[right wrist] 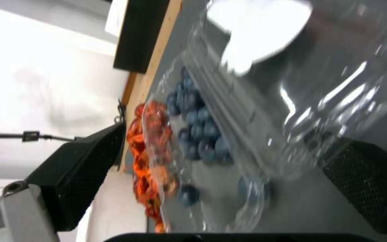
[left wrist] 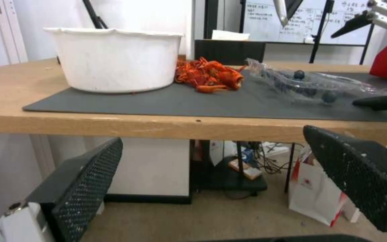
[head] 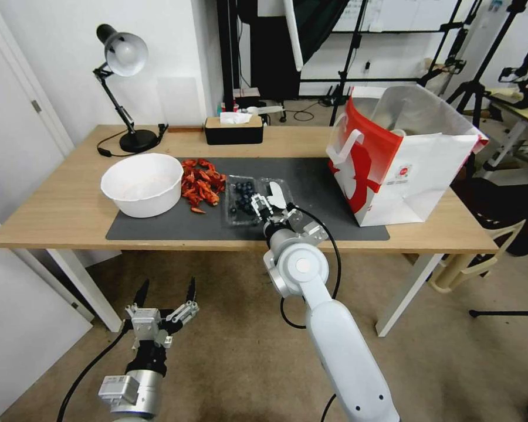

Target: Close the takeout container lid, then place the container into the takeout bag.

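Note:
I need to close the takeout container [head: 241, 200], so I should next push the clear lid up and over with one finger of my open right gripper.
The takeout container [head: 241, 200] lies open on the dark mat, blueberries [right wrist: 197, 134] showing in its tray half. Its lid [head: 280, 194], clear with a white label [right wrist: 260, 31], is spread beside the tray on the bag's side. My right gripper [head: 263, 206] is open at the container's near edge, its fingers [right wrist: 85, 174] on either side of the clear plastic without pressing it. The takeout bag [head: 403, 159], red and white with white handles, stands open at the right end of the table. My left gripper [head: 165, 295] hangs open below the table's front edge, holding nothing.
A large white bowl [head: 142, 183] and a pile of red crayfish [head: 202, 183] sit left of the container. A black tissue box [head: 233, 130] and a desk lamp [head: 123, 88] stand at the back. The mat [head: 317, 181] between container and bag is bare.

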Robot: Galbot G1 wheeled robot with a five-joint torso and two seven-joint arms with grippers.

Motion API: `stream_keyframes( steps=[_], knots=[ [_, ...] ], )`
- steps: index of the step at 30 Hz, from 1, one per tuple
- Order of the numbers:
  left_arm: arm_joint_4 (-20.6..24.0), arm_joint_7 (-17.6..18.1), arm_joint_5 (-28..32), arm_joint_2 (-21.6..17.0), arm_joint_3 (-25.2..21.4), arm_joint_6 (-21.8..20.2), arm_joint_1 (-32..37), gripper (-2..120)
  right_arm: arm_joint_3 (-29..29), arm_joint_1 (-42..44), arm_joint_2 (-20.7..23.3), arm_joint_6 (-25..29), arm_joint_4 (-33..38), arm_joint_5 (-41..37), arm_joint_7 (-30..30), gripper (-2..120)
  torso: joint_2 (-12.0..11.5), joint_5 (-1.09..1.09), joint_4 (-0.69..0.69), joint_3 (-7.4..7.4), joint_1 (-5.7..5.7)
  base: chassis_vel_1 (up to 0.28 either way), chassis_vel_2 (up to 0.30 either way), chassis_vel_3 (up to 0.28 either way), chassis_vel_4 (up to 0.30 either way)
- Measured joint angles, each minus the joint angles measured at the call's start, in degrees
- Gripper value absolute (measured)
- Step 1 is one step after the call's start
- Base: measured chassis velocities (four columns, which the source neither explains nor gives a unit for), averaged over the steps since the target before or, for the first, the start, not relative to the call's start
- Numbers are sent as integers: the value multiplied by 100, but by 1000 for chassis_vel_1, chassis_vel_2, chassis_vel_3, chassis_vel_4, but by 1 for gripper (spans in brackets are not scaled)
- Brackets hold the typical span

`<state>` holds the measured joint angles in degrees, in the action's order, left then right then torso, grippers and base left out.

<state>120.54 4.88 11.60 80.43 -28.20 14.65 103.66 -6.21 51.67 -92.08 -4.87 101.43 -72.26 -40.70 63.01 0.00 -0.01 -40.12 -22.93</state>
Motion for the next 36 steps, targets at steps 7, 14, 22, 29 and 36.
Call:
stream_keyframes(
  steps=[7,14,22,29,36],
  knots=[
    [-5,0,-2,4,0,24,8,100,15,-69,56,75,48,590,136,100,0,0,1,1,0,0,0,0,0],
    [-5,1,-3,14,-8,53,23,100,74,-168,222,51,74,1088,388,100,0,0,1,1,1,0,0,0,0],
    [-22,8,-18,43,-9,90,33,100,209,-266,527,-43,-22,1913,912,100,1,0,1,2,1,0,0,0,0],
    [-36,11,-46,70,5,120,47,100,271,-340,782,-91,-109,2374,1340,100,1,0,1,2,1,0,0,0,0],
    [-55,14,-67,91,31,151,56,100,277,-346,982,-262,-123,2320,1753,100,1,1,1,2,1,0,0,0,0]
  ],
)
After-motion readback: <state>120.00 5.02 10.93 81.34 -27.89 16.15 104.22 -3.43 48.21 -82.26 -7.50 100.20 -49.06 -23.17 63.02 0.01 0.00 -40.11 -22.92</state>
